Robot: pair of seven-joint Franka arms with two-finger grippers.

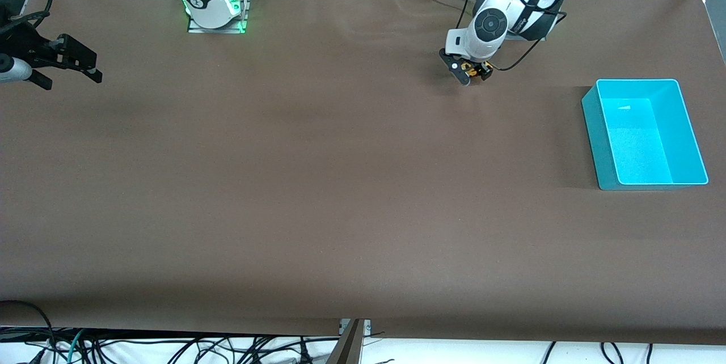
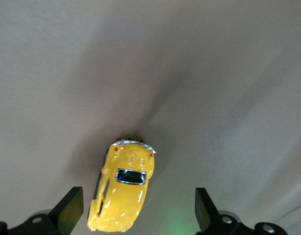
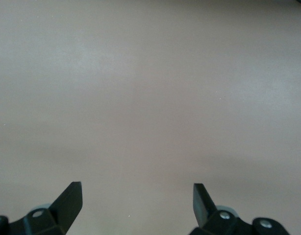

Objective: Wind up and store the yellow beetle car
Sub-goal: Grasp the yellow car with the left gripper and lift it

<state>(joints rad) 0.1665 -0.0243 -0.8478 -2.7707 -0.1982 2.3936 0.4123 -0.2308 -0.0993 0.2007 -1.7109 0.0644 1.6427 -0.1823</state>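
Note:
The left gripper takes hold of the yellow beetle car by its sides below the roof next, to store the car in the teal bin.
The yellow beetle car sits on the brown table near the left arm's base, with dark windows and a shiny rounded body. It shows as a yellow speck in the front view. My left gripper is low over the car and open, with one finger on each side of it. In the left wrist view the left gripper has the car closer to one finger, with a wide gap to the other. My right gripper is open and empty and waits at the right arm's end of the table. It also shows in the right wrist view.
An empty teal bin stands at the left arm's end of the table, nearer the front camera than the car. The left arm's cables hang beside its wrist.

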